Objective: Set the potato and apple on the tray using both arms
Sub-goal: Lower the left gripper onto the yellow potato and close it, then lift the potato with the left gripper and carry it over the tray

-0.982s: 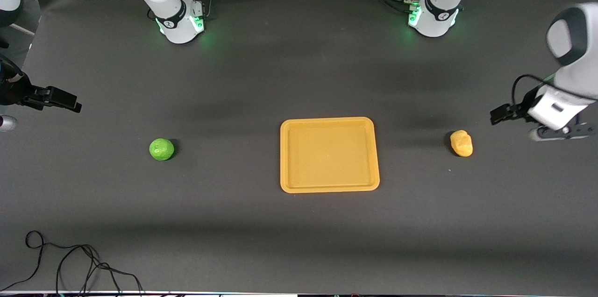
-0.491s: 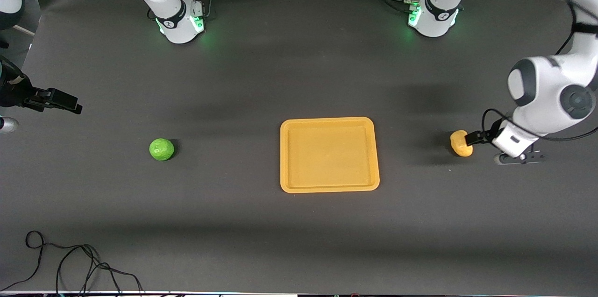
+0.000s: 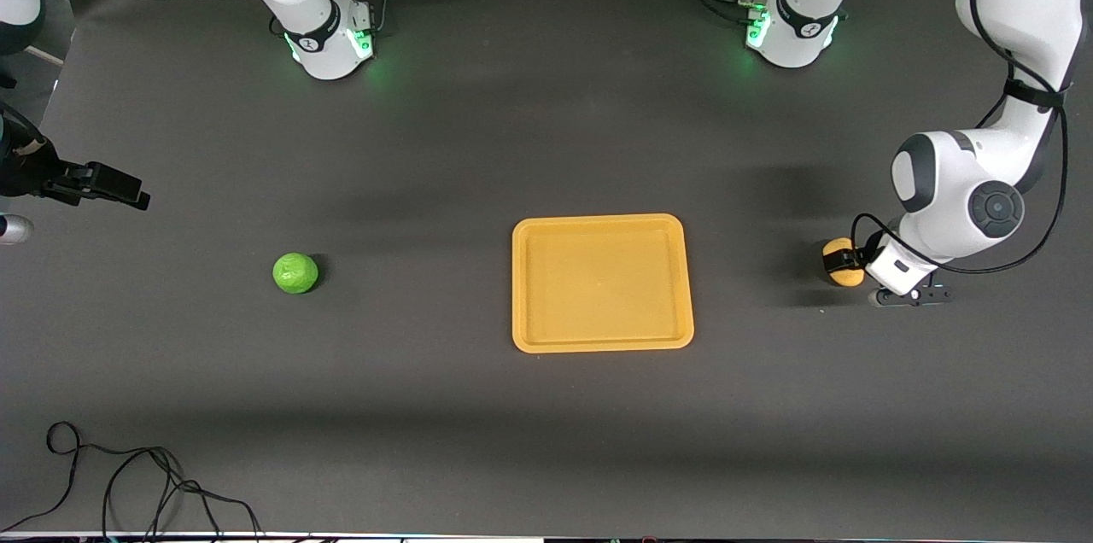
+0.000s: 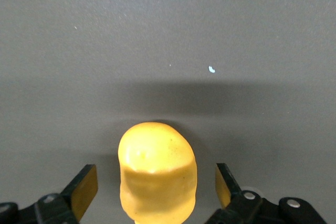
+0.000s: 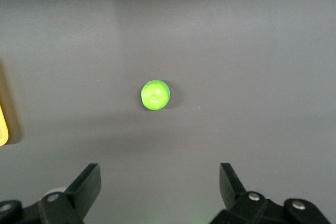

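I need to close my left gripper, because the potato is between the low fingers in the left wrist view. Closing now would hold the potato.
The potato lies on the dark table toward the left arm's end, beside the tray. My left gripper is low over it and open. In the left wrist view the potato stands between the two fingers of the left gripper, with gaps on both sides. The green apple lies toward the right arm's end. My right gripper waits open and empty at that table end. The right wrist view shows the apple well ahead of the right gripper, and a sliver of the tray.
A black cable lies coiled near the front camera's edge of the table at the right arm's end. The two arm bases stand along the table edge farthest from the front camera.
My left arm has come almost straight down on the potato, so the open fingers now straddle it. The right arm, apple and tray have not moved.
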Tool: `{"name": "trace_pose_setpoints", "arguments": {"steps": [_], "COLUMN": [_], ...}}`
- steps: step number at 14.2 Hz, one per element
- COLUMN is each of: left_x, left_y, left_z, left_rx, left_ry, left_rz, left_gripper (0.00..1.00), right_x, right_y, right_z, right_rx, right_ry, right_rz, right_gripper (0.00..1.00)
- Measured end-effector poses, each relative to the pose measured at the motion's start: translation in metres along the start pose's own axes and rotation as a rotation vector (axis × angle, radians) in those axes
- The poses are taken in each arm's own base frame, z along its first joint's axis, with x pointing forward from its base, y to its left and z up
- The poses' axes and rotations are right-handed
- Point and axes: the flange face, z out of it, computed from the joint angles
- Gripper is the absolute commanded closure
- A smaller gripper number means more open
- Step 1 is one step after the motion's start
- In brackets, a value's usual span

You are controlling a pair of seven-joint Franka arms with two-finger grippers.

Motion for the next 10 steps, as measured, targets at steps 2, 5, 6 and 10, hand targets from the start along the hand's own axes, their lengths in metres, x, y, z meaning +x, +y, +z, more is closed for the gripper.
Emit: {"name": "trace_pose_setpoints", "arguments": {"steps": [2, 5, 6, 10], "left_x": [-0.0019, -0.0028, -0.0027, -0.0023], "left_y": [0.0, 0.0003, 0.0004, 0.0047], "left_z": [0.003, 0.0082, 0.009, 0.0079], "left_rx": [0.0, -0.001, -0.001, -0.001], "left_ry": [-0.006, -0.015, -0.016, -0.013], "left_rz": [0.0, 0.0, 0.001, 0.009], "left_gripper": [0.13, 0.44, 0.58, 0.94], "right_x": [0.0003, 0.0005, 0.0006, 0.0008], "right_y": [0.0, -0.0004, -0.0003, 0.0048], "right_z": [-0.0002, 0.0003, 0.0004, 0.0004], "right_rx": [0.0, 0.0, 0.0, 0.0], "right_ry": [0.003, 0.002, 0.001, 0.002], "right_rz": [0.0, -0.016, -0.045, -0.103], "right_gripper": [0.0, 0.0, 0.0, 0.0]}}
